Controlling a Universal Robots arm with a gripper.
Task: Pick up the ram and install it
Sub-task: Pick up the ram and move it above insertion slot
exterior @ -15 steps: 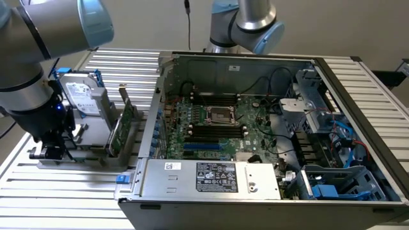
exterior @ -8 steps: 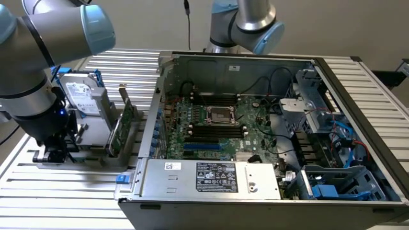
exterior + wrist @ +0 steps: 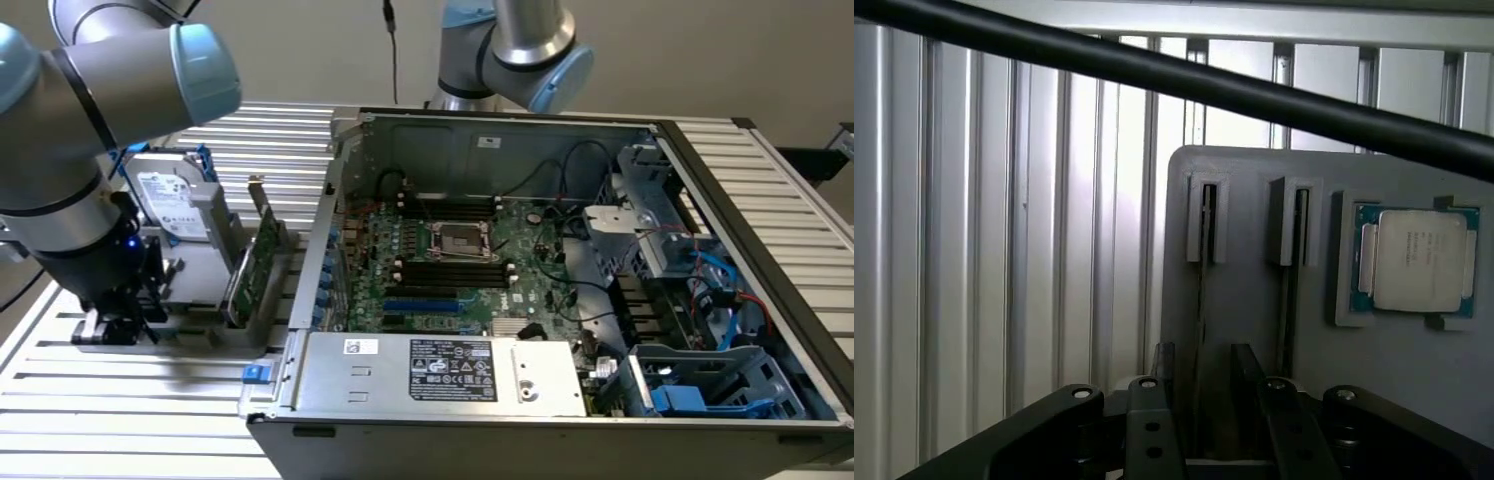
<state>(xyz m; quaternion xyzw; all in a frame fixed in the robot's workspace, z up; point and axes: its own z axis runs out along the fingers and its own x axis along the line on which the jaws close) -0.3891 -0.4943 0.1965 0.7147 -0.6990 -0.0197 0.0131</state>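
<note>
The slotted post of the holder wraps the end of the ram, so my gripper will grab the ram by its flat sides next.
In the wrist view, the ram stands on edge in a slot of the grey holder, seen as a thin dark line. A second stick like it stands in the neighbouring slot. My gripper is open and low over the holder, with one of its fingers on each side of the first stick and a gap to each. In the exterior view the gripper is down at the holder's end on the exterior view's left, beside the open computer case.
A processor chip lies in a pocket of the holder. A hard drive and a tall green card with a metal bracket stand in the holder too. The motherboard's black slots lie in the case. A black cable crosses the wrist view.
</note>
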